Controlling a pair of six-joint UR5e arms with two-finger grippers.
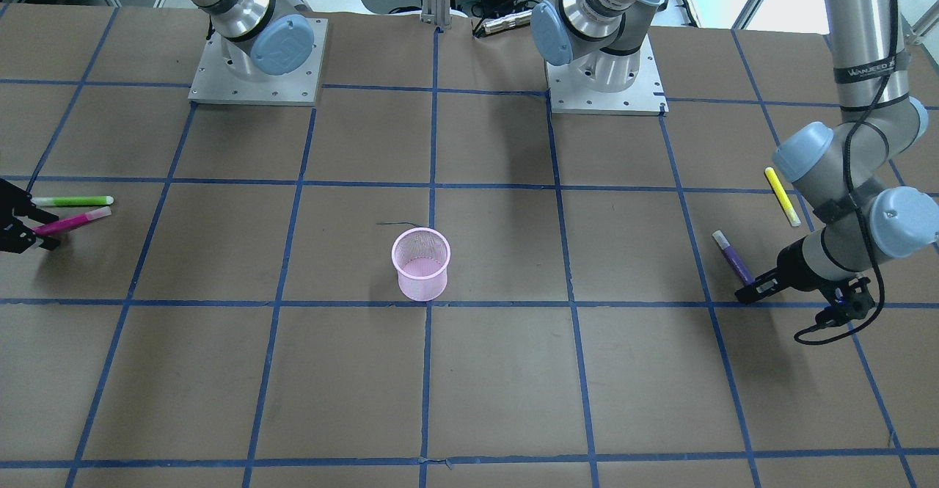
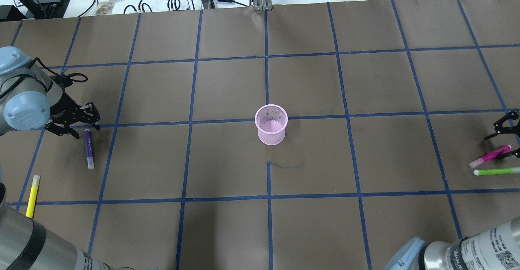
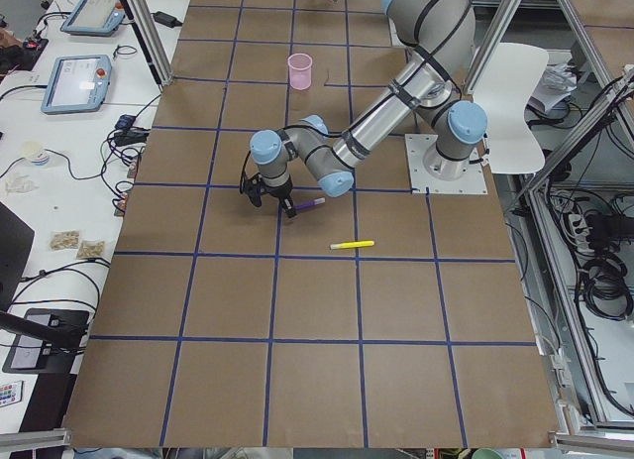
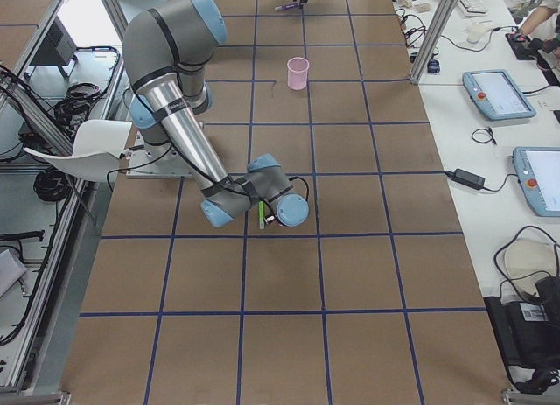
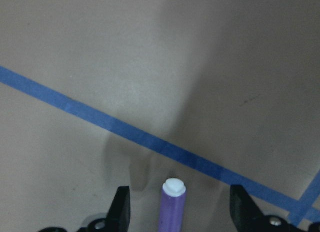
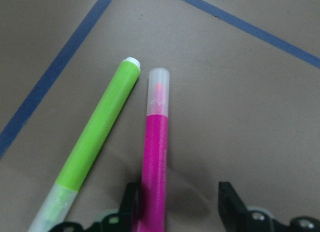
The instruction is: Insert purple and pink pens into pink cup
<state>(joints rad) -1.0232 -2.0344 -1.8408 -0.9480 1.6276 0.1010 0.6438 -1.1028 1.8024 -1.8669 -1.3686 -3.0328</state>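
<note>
My left gripper picks up the purple pen by its body below the white cap [image 1: 736,262] next, to drop it into the pink cup [image 1: 420,262].
The pink mesh cup [image 2: 271,126] stands upright at the table's middle, also seen in the front view [image 1: 420,268]. The purple pen [image 2: 89,148] lies flat at the far left. My left gripper [image 2: 77,122] is open with one end of that pen between its fingers; the left wrist view shows the purple pen [image 5: 172,204] centred in the gap. The pink pen [image 2: 489,156] lies flat at the far right. My right gripper [image 2: 508,138] is open over its end; in the right wrist view the pink pen [image 6: 155,162] lies close to one finger [image 6: 131,202].
A green pen [image 2: 495,171] lies right beside the pink pen, just outside the right gripper's fingers, as the right wrist view [image 6: 95,152] shows. A yellow pen [image 2: 32,191] lies near the left arm. Blue tape lines grid the brown table.
</note>
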